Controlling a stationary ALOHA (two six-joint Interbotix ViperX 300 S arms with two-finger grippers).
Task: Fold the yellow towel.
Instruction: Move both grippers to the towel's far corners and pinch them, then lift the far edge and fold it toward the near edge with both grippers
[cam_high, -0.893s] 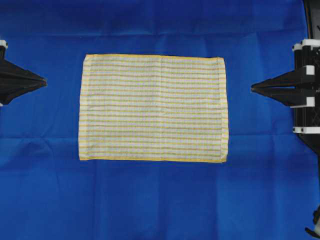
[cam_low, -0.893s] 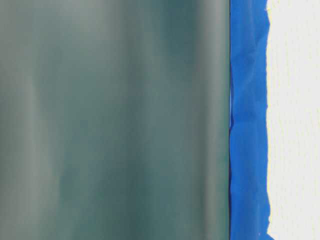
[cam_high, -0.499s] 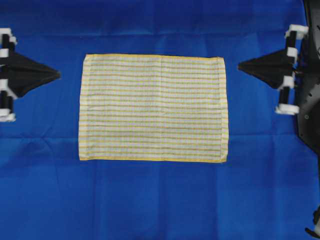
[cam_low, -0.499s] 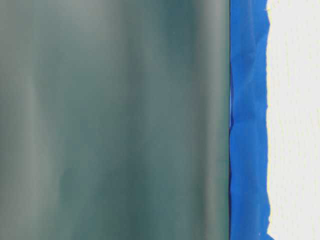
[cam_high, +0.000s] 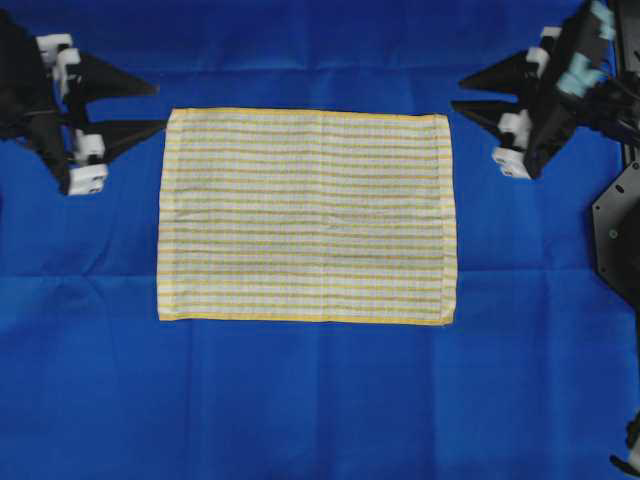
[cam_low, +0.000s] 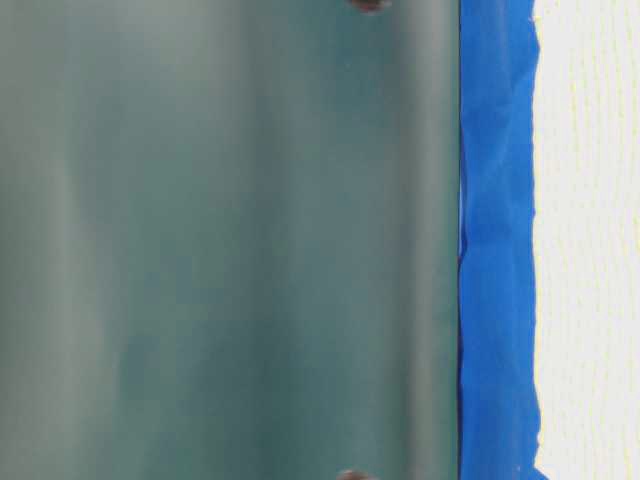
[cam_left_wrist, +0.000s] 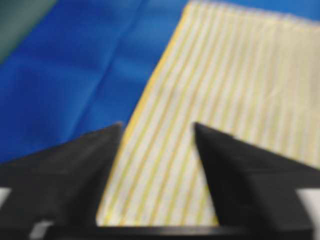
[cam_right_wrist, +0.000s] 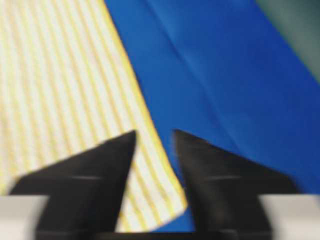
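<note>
My right gripper will grab the yellow towel (cam_high: 305, 215) by its hemmed corner (cam_high: 441, 123) next. Then it will fold the towel.
The yellow towel (cam_high: 305, 215) lies flat and unfolded on the blue cloth, striped pale yellow and white with brighter yellow hems. My left gripper (cam_high: 160, 107) is open at the towel's far left corner, one fingertip by the corner and the other beyond the far hem. In the left wrist view the towel (cam_left_wrist: 225, 90) fills the gap of that gripper (cam_left_wrist: 157, 125). My right gripper (cam_high: 457, 92) is open just outside the far right corner. In the right wrist view that corner of the towel (cam_right_wrist: 60, 75) lies between the fingers of the gripper (cam_right_wrist: 154, 132). Neither gripper holds anything.
The large blue cloth (cam_high: 320, 400) covers the whole table, with light creases. The right arm's black base (cam_high: 618, 230) stands at the right edge. In the table-level view a blurred grey-green surface (cam_low: 230, 240) fills the left, beside a blue strip (cam_low: 495, 240) and the towel (cam_low: 590, 240).
Both grippers have moved from the table's sides toward the far edge and inward, arriving at the towel's two far corners. The towel has not moved.
</note>
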